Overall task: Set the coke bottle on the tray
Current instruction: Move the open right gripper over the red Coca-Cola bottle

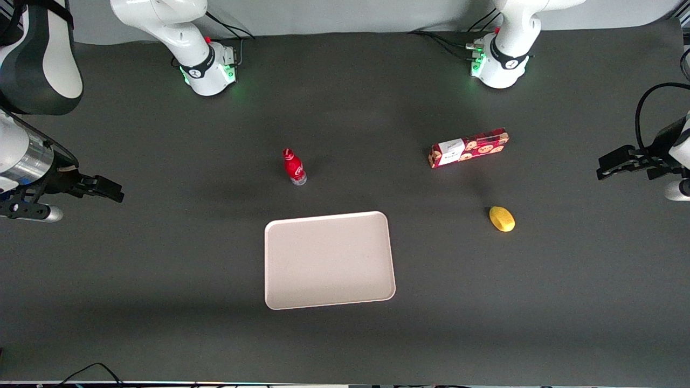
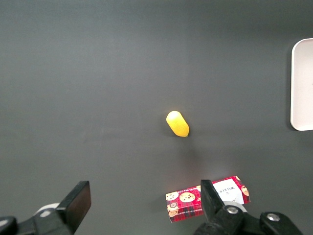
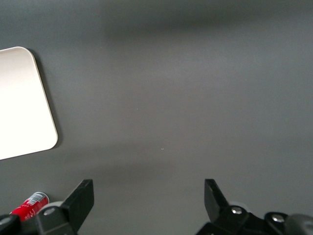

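Note:
Next, my right gripper grabs the coke bottle by its red cap, to place the bottle on the tray.
The coke bottle, small with a red cap and label and a clear base, stands upright on the dark mat, just farther from the front camera than the tray. It also shows in the right wrist view. The pale pinkish-beige tray lies flat and bare near the middle of the table; its corner shows in the right wrist view. My right gripper hangs open and empty over bare mat at the working arm's end of the table, well apart from the bottle. Its fingers stand wide apart in the right wrist view.
A long red cookie box and a small yellow object lie toward the parked arm's end of the table. Both show in the left wrist view, the box and the yellow object. The two arm bases stand farthest from the front camera.

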Controlling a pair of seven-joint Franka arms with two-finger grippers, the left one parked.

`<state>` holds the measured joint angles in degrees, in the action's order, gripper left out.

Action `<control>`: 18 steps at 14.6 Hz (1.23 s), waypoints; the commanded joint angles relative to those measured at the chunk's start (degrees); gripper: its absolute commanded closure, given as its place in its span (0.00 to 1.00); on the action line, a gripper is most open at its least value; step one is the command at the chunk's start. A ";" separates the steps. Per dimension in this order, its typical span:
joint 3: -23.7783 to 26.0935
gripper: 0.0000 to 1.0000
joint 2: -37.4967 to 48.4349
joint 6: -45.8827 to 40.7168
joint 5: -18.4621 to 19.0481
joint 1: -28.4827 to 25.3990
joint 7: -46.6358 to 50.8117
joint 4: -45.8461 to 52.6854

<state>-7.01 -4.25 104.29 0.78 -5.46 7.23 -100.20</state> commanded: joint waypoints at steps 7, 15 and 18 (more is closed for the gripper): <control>0.16 0.00 0.12 -1.72 -0.17 0.10 -1.16 0.97; 8.31 0.00 1.27 -5.41 -3.50 -0.96 -0.29 0.44; 8.95 0.00 2.76 -5.50 -4.03 -8.32 -0.20 -0.35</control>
<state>2.04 -3.45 99.99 -2.34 -7.42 7.14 -100.04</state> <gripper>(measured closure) 0.000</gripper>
